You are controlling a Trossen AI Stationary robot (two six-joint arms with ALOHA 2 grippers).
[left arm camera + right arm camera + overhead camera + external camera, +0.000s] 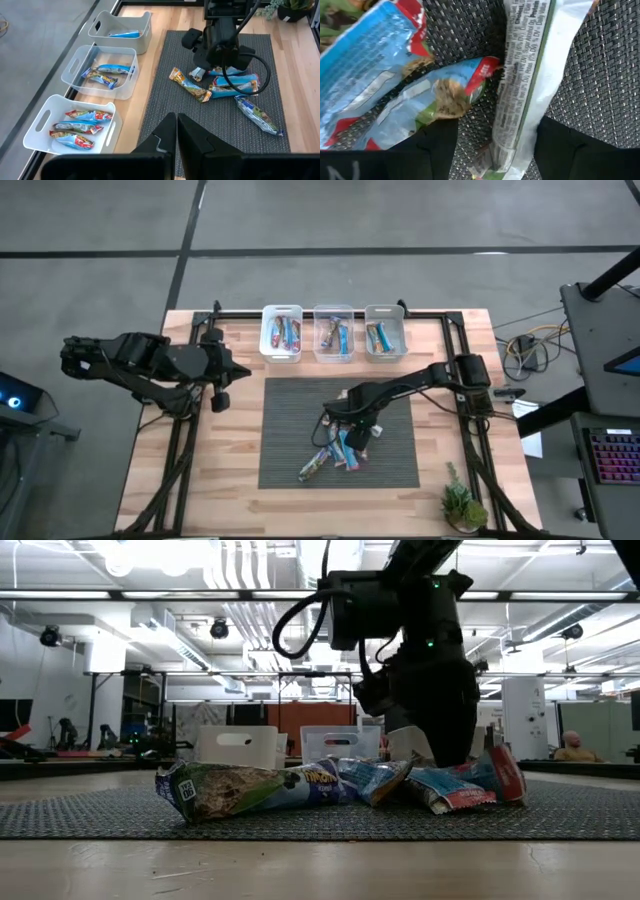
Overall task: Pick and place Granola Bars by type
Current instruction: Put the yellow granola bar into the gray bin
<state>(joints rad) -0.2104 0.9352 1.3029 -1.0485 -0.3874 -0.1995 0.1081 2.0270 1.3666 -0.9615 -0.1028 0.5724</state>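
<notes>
The white-backed bar needs to go into the bin for its type, so I will grab it by its sealed end (504,152) with my right gripper next.
Several granola bars (335,452) lie in a loose pile on the dark mat (290,410); the low view shows them (250,788) side by side on it. My right gripper (347,430) is down in the pile, open. Its own view shows its fingers (495,135) on either side of one bar lying white back up (525,75), with a blue and red bar (395,95) beside it. My left gripper (176,135) is shut and waits over the bare wood (220,402) left of the mat. More bars lie in three bins, one white, one clear and one grey (333,332). My right gripper comes from above, pointing down, with its open fingers (570,145) across the white-backed bar near one end (512,145). The bar lies flat on the mat. Whether a finger touches it or the blue and red bar, I cannot tell.
The three bins stand in a row at the table's far edge (75,125) (102,72) (122,30), each holding bars. A small potted plant (462,505) sits at the near right corner. Bare mat lies left of the pile.
</notes>
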